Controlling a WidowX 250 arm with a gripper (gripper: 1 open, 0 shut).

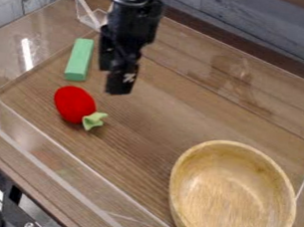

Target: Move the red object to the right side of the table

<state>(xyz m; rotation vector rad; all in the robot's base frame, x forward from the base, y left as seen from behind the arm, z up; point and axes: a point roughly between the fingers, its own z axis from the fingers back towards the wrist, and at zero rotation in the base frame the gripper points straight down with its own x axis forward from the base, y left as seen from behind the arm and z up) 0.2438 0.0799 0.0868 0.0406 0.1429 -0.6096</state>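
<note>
I should next grab the red object by its round red body with my gripper, to move it to the right side of the table.
The red object, a small round toy fruit with a green leafy stem, lies on the left part of the brown wood-grain table. My black gripper points down, above and just right of the fruit, a short way behind it. Its fingers stand apart with nothing between them, so it is open. The gripper and the fruit are not touching.
A green rectangular block lies left of the gripper, behind the fruit. A round light wooden bowl fills the near right corner. Low clear acrylic walls border the table, and a clear folded piece stands at the back left.
</note>
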